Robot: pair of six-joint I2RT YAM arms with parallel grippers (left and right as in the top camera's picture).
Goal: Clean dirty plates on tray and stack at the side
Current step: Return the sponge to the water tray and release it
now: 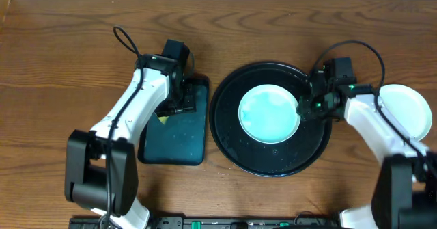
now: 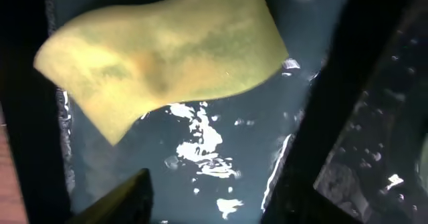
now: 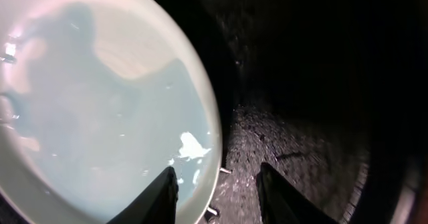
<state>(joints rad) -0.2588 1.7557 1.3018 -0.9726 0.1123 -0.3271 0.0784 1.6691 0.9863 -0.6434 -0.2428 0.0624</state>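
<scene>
I should next grab the pale mint plate's rim (image 1: 298,111) with my right gripper, on the side toward the white plate. The mint plate's base then stays free to stack there.
A pale mint plate (image 1: 269,113) lies in the middle of the round black tray (image 1: 232,143). My right gripper (image 1: 304,106) is at the plate's right edge. In the right wrist view this gripper (image 3: 221,198) is open and straddles the plate (image 3: 100,103) rim, one finger over the plate and the other over the wet tray floor (image 3: 294,137). Another white plate (image 1: 403,109) rests on the table right of the tray. My left gripper (image 1: 172,109) hovers open over the teal tray. In its wrist view the left gripper (image 2: 214,210) holds nothing.
A yellow sponge (image 2: 160,50) lies loose on the wet rectangular dark teal tray (image 1: 184,143), left of the black tray, ahead of my left fingers. Wooden table surrounds both trays. The right arm's body crosses in front of the white plate.
</scene>
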